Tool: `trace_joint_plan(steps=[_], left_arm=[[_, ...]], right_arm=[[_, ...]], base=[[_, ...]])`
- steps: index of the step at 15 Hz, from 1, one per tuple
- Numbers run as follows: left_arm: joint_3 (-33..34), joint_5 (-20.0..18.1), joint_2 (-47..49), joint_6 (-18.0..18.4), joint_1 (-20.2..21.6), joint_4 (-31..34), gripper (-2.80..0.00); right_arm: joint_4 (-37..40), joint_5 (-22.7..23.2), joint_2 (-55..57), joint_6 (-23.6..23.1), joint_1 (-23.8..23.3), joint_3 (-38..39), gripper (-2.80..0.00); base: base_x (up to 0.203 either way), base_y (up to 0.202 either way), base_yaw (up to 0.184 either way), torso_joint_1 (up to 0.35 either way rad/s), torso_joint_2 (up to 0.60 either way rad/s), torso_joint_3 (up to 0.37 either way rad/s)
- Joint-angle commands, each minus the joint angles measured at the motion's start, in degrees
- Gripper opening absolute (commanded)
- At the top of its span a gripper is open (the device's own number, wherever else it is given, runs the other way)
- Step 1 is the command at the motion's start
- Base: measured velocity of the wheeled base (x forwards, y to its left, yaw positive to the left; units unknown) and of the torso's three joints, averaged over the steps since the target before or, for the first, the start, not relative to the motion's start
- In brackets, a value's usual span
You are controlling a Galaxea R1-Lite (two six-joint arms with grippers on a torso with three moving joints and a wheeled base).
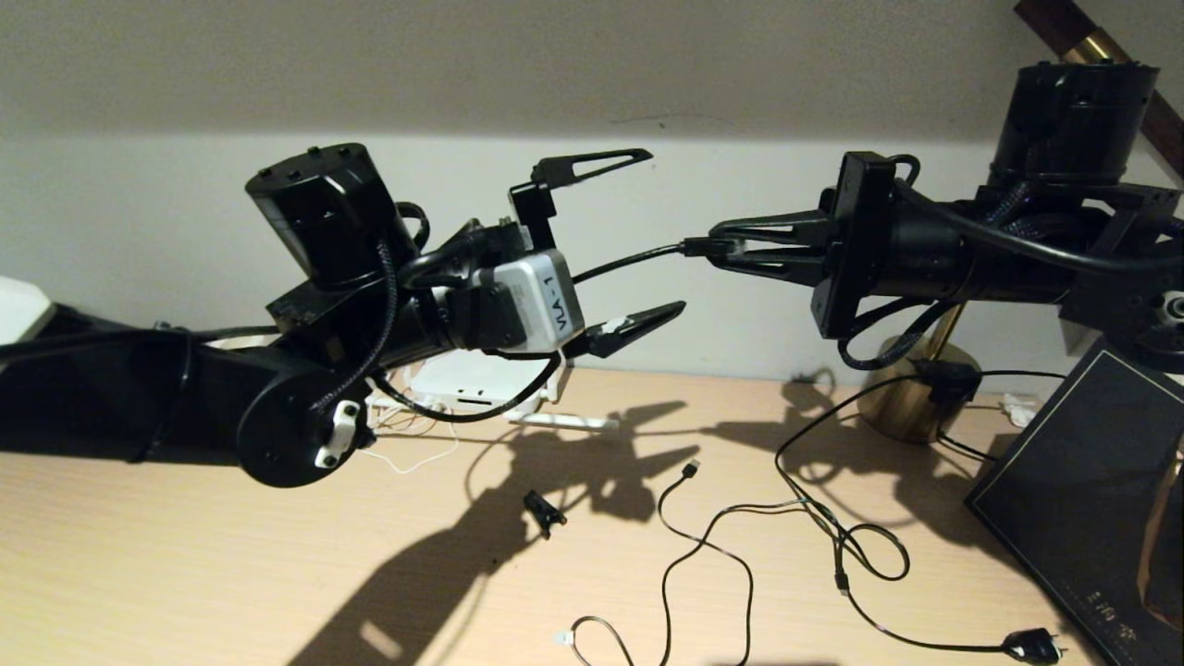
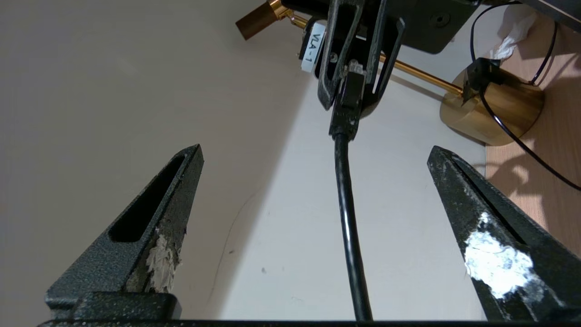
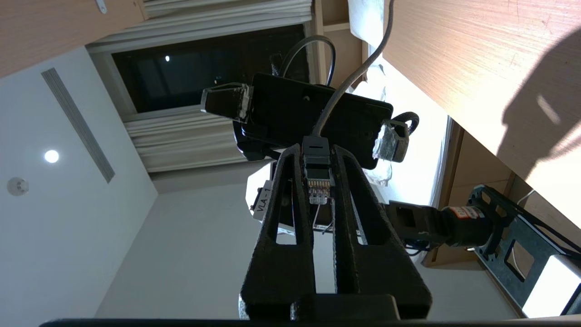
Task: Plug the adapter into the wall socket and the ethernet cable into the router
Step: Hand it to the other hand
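Observation:
Next, my left gripper needs to grab it by its black boot [image 1: 698, 246]. That leaves the ethernet cable's clear connector free to enter the router [image 1: 462, 379].
My right gripper [image 1: 717, 248] is raised above the desk and shut on the clear connector of the black ethernet cable [image 1: 629, 261]. The right wrist view shows that connector [image 3: 316, 181] pinched between the fingers of the right gripper [image 3: 316, 154], gold contacts visible. My left gripper [image 1: 664, 229] faces it, open. The ethernet cable [image 2: 346, 200] runs untouched between the spread fingers of the left gripper [image 2: 315, 156]. The white router [image 1: 462, 379] lies on the desk behind the left arm, mostly in view below the left gripper, with one antenna [image 1: 564, 421] showing. The adapter and the wall socket are out of view.
On the wooden desk [image 1: 185, 555] lie a small black clip [image 1: 544, 511], a black USB-tipped cable [image 1: 689, 470] and a black lamp cord ending in a black plug [image 1: 1031, 645]. A brass lamp base [image 1: 916, 393] stands at the back right, and a dark flat board [image 1: 1091, 499] lies at the right.

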Motion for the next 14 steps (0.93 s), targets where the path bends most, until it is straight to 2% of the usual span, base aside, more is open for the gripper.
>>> trace_joint_plan(steps=[1, 14], left_arm=[[0.0, -0.2, 0.0, 0.4, 0.1, -0.3, 0.0], [0.0, -0.1, 0.4, 0.0, -0.4, 0.6, 0.0]], right_arm=[[-0.1, 0.3, -0.3, 0.5, 0.1, 0.1, -2.8], [0.0, -0.2, 1.1, 0.7, 1.3, -0.4, -2.8]], base=[[0.0, 0.0, 0.0, 0.0, 0.0, 0.0], [0.0, 0.0, 0.0, 0.0, 0.0, 0.0]])
